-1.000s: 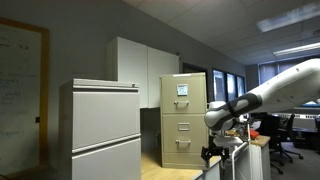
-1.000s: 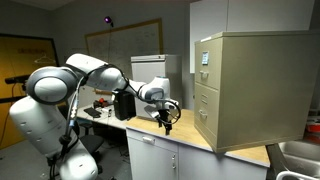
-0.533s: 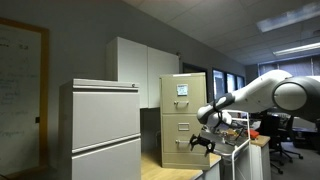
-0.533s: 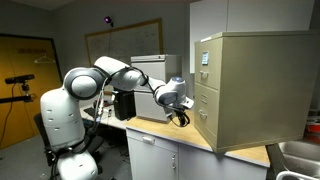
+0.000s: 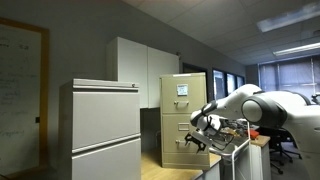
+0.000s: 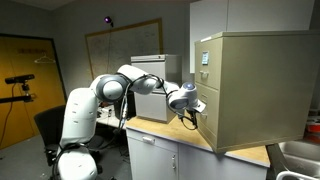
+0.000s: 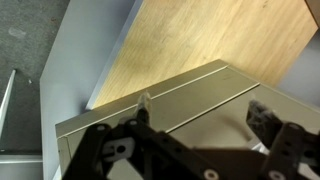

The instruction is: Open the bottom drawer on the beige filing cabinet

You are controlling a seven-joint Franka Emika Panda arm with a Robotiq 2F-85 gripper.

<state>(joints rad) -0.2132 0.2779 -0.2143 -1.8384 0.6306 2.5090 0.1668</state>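
Note:
I should next grip the small silver handle on the beige filing cabinet's front to pull open the bottom drawer (image 5: 178,150).
The beige filing cabinet (image 5: 183,118) stands on a wooden tabletop and shows in both exterior views (image 6: 250,85). Its bottom drawer (image 5: 178,150) is closed, with a small silver handle; it shows edge-on in an exterior view (image 6: 207,127). My gripper (image 5: 199,143) hangs right in front of the lower drawers, close to the cabinet's front (image 6: 196,117). In the wrist view the gripper (image 7: 203,115) is open and empty, its fingers (image 7: 145,106) spread over the beige cabinet face (image 7: 200,100) with its drawer seams. The handle shows partly there, behind the right finger.
A wider pale grey cabinet (image 5: 100,130) stands beside the beige one, with tall white cupboards (image 5: 140,68) behind. The wooden tabletop (image 7: 215,40) runs in front of the cabinet. A white box (image 6: 150,72) and a black device (image 6: 125,104) sit behind the arm. A sink (image 6: 295,158) lies past the cabinet.
The arm has reached across the table toward the beige cabinet. The gripper has moved from near the table's edge to just in front of the lower drawers.

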